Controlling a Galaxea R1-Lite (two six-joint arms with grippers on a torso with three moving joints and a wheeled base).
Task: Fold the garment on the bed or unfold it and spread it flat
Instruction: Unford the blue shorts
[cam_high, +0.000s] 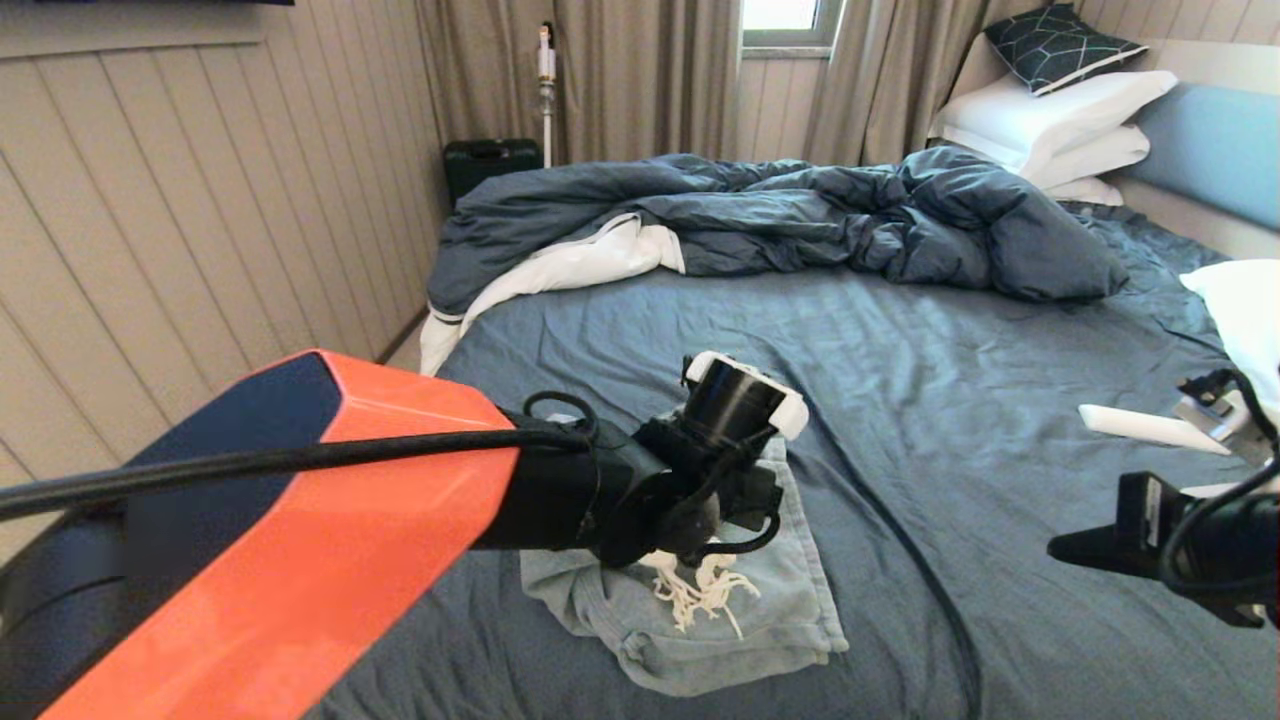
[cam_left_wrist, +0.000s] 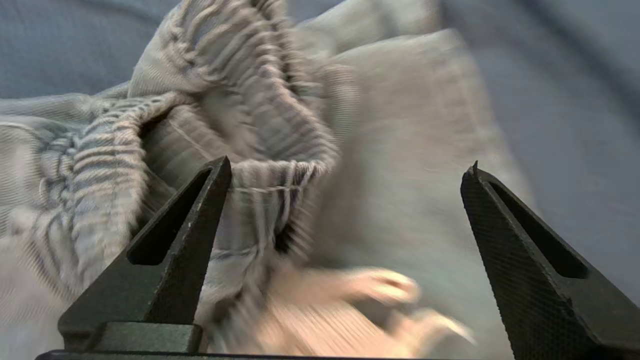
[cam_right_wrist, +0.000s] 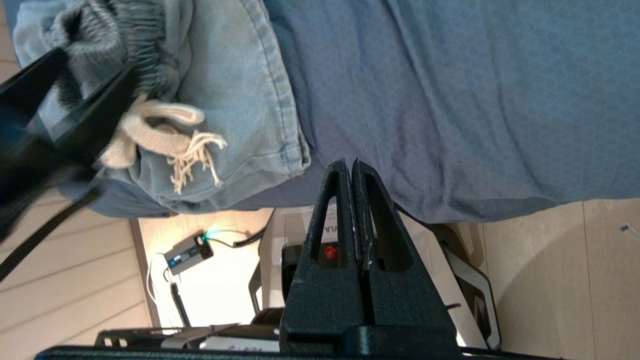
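The heap needs to be unfolded flat on the bed (cam_high: 950, 380), so I should next grab the pale blue shorts (cam_high: 780, 610) by their gathered waistband with my left gripper.
The pale blue shorts (cam_high: 780, 610) lie bunched in a folded heap near the front edge of the bed (cam_high: 950, 380), their white frayed drawstring (cam_high: 700, 590) on top. My left gripper (cam_left_wrist: 350, 164) hangs open just above the gathered waistband (cam_left_wrist: 260, 100), one finger (cam_left_wrist: 200, 220) close to the elastic and nothing between the fingers. In the head view the left wrist (cam_high: 690, 480) covers the heap's back part. My right gripper (cam_right_wrist: 350, 161) is shut and empty, held off the bed's front edge, to the right of the shorts (cam_right_wrist: 235, 75); it shows at the right edge (cam_high: 1075, 548).
A rumpled dark blue duvet (cam_high: 800, 215) with white lining lies across the far half of the bed. White pillows (cam_high: 1050, 120) stack at the headboard, another pillow (cam_high: 1240, 300) at the right. A panelled wall (cam_high: 200, 250) runs along the left. The robot base (cam_right_wrist: 320, 250) stands below the bed edge.
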